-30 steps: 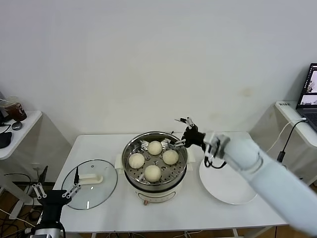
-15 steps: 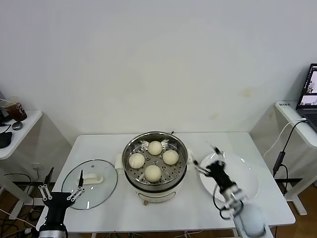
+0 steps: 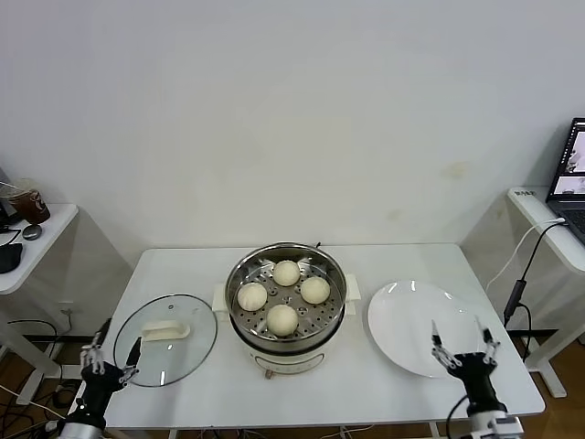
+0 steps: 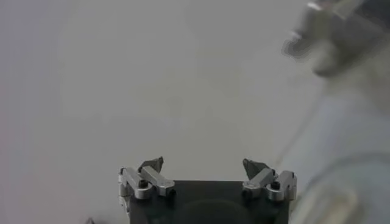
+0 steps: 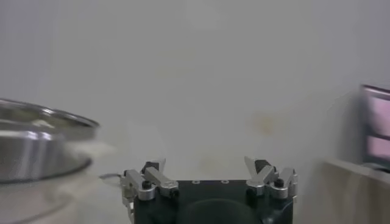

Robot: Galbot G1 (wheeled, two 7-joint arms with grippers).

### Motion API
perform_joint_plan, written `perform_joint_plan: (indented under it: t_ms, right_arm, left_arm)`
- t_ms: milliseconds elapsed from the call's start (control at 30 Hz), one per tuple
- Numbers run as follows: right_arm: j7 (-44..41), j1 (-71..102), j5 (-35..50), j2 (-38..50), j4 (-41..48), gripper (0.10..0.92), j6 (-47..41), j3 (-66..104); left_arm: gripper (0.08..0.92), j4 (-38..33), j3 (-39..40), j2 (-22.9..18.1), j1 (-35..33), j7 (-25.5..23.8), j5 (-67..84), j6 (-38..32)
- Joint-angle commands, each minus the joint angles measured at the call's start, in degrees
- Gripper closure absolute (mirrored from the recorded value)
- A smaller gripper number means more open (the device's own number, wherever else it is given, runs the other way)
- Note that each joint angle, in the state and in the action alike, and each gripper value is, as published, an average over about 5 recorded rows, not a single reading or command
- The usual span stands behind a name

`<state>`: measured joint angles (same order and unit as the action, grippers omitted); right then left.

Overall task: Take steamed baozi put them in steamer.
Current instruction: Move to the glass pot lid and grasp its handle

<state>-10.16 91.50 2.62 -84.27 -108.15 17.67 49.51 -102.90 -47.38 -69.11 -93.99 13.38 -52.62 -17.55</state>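
The lid's glass disc is far wider than my open fingers can reach. I will therefore grab the lid by its narrow white handle with my left gripper next.
Several cream-white steamed baozi lie on the perforated tray inside the shiny steamer at the table's middle. My right gripper stands open and empty at the front right, by the near edge of the white plate, well clear of the steamer. In the right wrist view its spread fingers hold nothing, and the steamer's steel wall shows off to one side. Low at the front left corner, my left gripper is open beside the glass lid. In the left wrist view its fingers are empty.
A round glass lid with a white handle lies left of the steamer. A bare white plate lies to its right. A side table with a cup stands far left; a laptop and cable sit far right.
My right arm has pulled back from the steamer's rim, across the plate, down to the table's front right. The left gripper has sunk lower at the front left. The baozi have not moved.
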Motion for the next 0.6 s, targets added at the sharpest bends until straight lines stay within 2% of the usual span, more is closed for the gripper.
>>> perform_joint_plan:
  t_ms: [33, 300, 600]
  right_arm:
    - [1.84, 3.53, 0.07, -4.08, 0.04, 0.203, -0.15, 5.94]
    - [2.06, 3.37, -1.24, -5.34, 0.51, 0.203, 0.19, 5.08]
    - [1.99, 3.86, -1.6, -5.66, 0.26, 0.203, 0.24, 4.99]
  left_arm:
    - [0.177, 16.13, 4.08, 8.39, 10.35, -0.9, -22.53, -0.96]
    - [0.177, 19.74, 8.56, 9.85, 15.97, -1.38, -22.55, -1.16]
    - [0.177, 22.34, 11.28, 9.23, 20.7, -0.95, -22.36, -1.28]
